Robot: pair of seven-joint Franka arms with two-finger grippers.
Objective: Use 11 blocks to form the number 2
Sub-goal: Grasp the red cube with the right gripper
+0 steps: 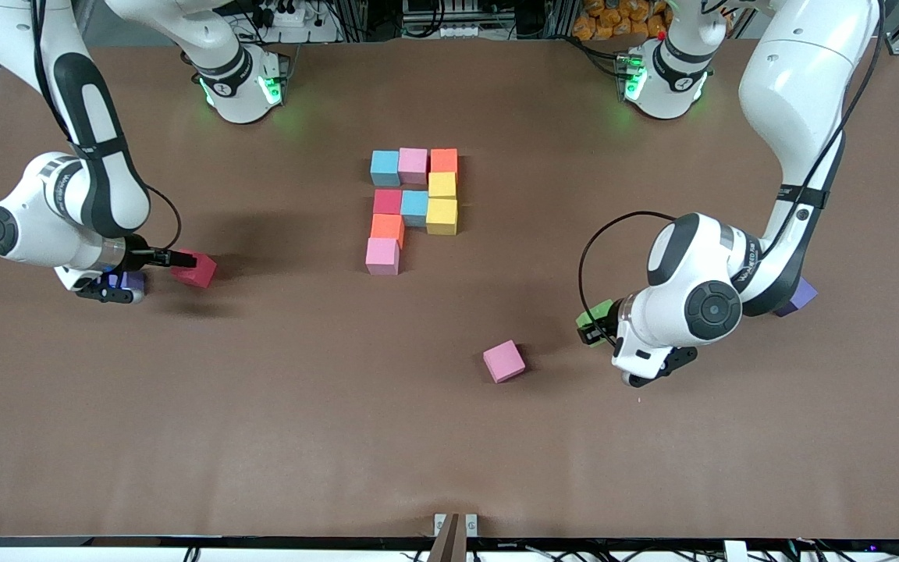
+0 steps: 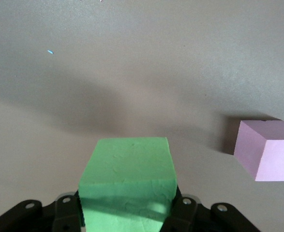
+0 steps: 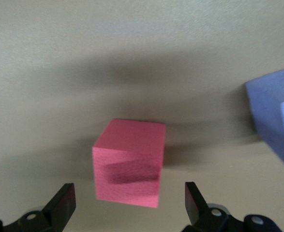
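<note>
Empty table shows between my fingers and the red cube [image 1: 198,273] [image 3: 128,164], so my right gripper would miss it now and should move down about 3 cm before closing.
Several cubes form a partial figure [image 1: 413,204] at mid-table: blue, pink and orange in the top row, two yellow below the orange, then blue and red, with orange and pink under the red. My left gripper [image 1: 595,326] is shut on the green cube [image 1: 595,314], well above the table; the left wrist view shows the cube [image 2: 127,176] between the fingers. A loose pink cube [image 1: 504,361] lies near it and also shows in the left wrist view [image 2: 267,150]. My right gripper [image 1: 175,258] is open, its fingers still above a red cube [image 3: 128,164] on the table [image 1: 194,269].
A purple cube [image 1: 134,280] lies under my right wrist, and it also shows in the right wrist view [image 3: 277,121]. Another purple cube [image 1: 801,295] lies partly hidden under my left arm. The brown table [image 1: 262,429] stretches toward the front camera.
</note>
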